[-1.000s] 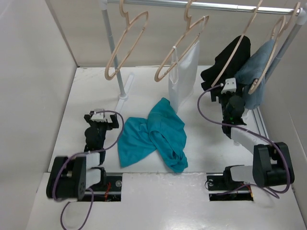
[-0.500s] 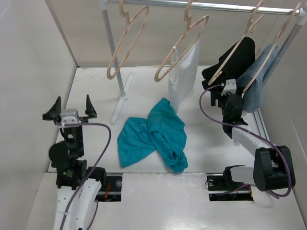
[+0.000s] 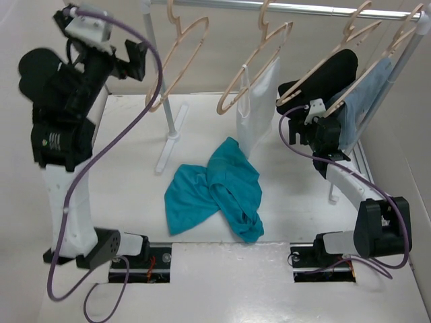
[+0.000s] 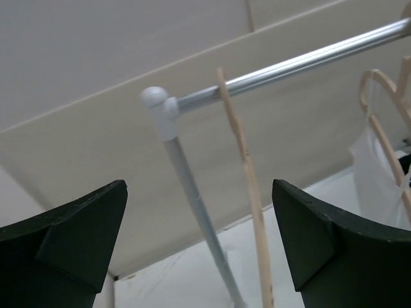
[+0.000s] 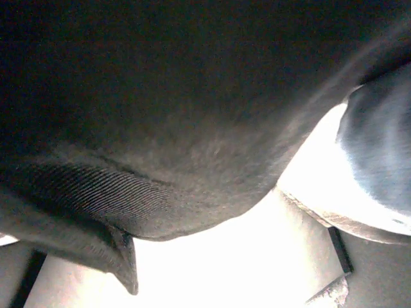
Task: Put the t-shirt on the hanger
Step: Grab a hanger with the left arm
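Observation:
The empty hanger should be grabbed next by its near arm (image 4: 257, 221) with my left gripper. My left gripper can then unhook it edge-on and hand it over, and the hook stays free.
The teal t-shirt (image 3: 215, 192) lies crumpled on the white table, in the middle near the front. A bare light-wood hanger (image 3: 178, 64) hangs at the left end of the rail. In the left wrist view it shows edge-on (image 4: 247, 173) between my fingers (image 4: 70, 237). My left gripper (image 3: 108, 40) is open and empty, raised high just left of that hanger. My right gripper (image 3: 316, 124) is pushed up under the black garment (image 3: 323, 74). That cloth (image 5: 160, 115) covers the upper part of the right wrist view, and its fingers show at the bottom corners.
A metal rail (image 3: 303, 8) runs along the back on a grey post (image 3: 161, 74). A second hanger (image 3: 259, 64) holds a white bag (image 3: 259, 111). A grey-blue cloth (image 3: 363, 101) hangs on a hanger at the far right. Walls stand on both sides.
My left arm has risen from table height to the rail's left end, with the gripper open. My right gripper has hardly moved, while the black garment and grey-blue cloth have swung with their hangers.

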Controlling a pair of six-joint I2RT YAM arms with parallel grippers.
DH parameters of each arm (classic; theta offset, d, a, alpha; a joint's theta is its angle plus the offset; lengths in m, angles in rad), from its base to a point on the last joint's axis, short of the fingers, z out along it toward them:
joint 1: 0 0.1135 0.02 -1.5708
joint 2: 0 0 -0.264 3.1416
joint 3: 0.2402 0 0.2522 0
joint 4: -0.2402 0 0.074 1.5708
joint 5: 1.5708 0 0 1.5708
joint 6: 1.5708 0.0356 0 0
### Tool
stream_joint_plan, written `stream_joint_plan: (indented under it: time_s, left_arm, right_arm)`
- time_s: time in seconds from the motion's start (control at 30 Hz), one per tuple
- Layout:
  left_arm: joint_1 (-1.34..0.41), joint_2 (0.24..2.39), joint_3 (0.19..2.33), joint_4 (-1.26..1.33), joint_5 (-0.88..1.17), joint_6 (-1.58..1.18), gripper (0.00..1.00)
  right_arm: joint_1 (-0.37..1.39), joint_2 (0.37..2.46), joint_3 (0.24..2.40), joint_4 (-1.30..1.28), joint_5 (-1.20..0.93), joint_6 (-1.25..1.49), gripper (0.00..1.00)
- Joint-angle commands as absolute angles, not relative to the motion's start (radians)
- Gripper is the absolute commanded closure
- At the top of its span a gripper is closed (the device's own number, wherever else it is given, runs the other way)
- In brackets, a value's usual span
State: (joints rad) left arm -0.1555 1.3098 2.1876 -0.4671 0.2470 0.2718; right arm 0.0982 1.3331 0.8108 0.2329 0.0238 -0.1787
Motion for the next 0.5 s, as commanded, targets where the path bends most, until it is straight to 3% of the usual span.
stream_joint_plan:
  time_s: [0.0,0.13,0.33,0.43,0.47]
  left_arm:
    - [-0.181,1.446,2.325,-0.609,0.434,0.168,0.07]
    - [-0.190,1.525,2.355,-0.549,0.523,0.091,0.05]
    - [-0.222,1.603,2.355,-0.558,0.500,0.103,0.04]
    - [-0.259,1.629,2.333,-0.603,0.389,0.152,0.13]
    - [-0.273,1.629,2.324,-0.613,0.352,0.170,0.21]
  right_arm:
    - [0.094,1.321,0.842,0.201,-0.061,-0.141,0.01]
    - [0.094,1.283,0.792,0.190,-0.061,-0.141,0.01]
    - [0.094,1.207,0.739,0.181,-0.042,-0.150,0.01]
    - [0.094,1.186,0.716,0.163,-0.032,-0.150,0.01]
    - [0.094,1.186,0.716,0.163,-0.023,-0.150,0.01]
